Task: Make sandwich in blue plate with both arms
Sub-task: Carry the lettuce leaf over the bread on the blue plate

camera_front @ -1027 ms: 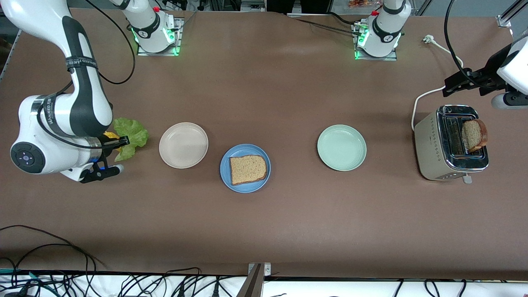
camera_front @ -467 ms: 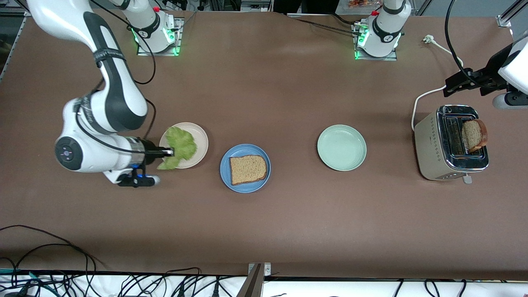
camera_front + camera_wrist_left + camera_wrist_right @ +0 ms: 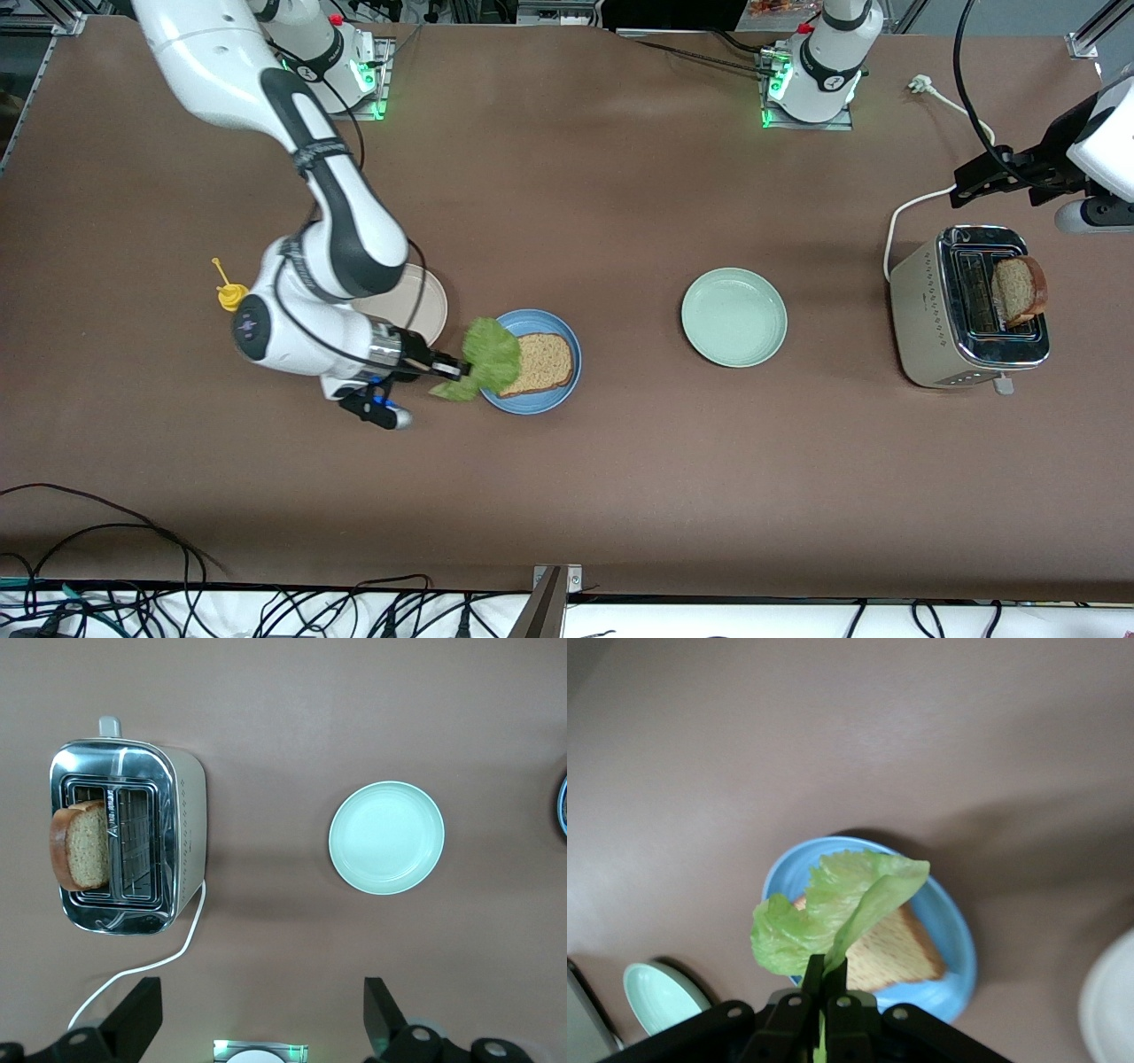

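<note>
The robot needs to lower the lettuce about 8 cm and bring it about 7 cm across, over the bread slice [image 3: 545, 362], before its right gripper lets it go, because the lettuce's lower tip [image 3: 453, 392] is hanging outside the blue plate's rim.
The blue plate [image 3: 556, 394] holds one speckled brown bread slice [image 3: 540, 363]. My right gripper [image 3: 459, 366] is shut on the green lettuce leaf [image 3: 487, 354] and holds it over the plate's edge toward the right arm's end; the right wrist view shows the lettuce [image 3: 833, 908] pinched above the bread [image 3: 895, 952] and plate [image 3: 957, 948]. A second bread slice [image 3: 1019, 290] stands in the toaster [image 3: 930, 310]. My left gripper [image 3: 966, 188] is open and empty above the table, near the toaster; the left wrist view shows the slice [image 3: 81, 855] in the toaster [image 3: 182, 842].
A beige plate [image 3: 427, 306] lies beside the blue plate, partly under the right arm. A pale mint-green plate [image 3: 733, 316] lies between the blue plate and the toaster. A small yellow object [image 3: 230, 294] lies toward the right arm's end. The toaster's white cord [image 3: 904, 217] trails toward the bases.
My right gripper has carried the lettuce from beside the beige plate, across it, to over the blue plate's edge. The yellow object is now uncovered. The left arm has not moved.
</note>
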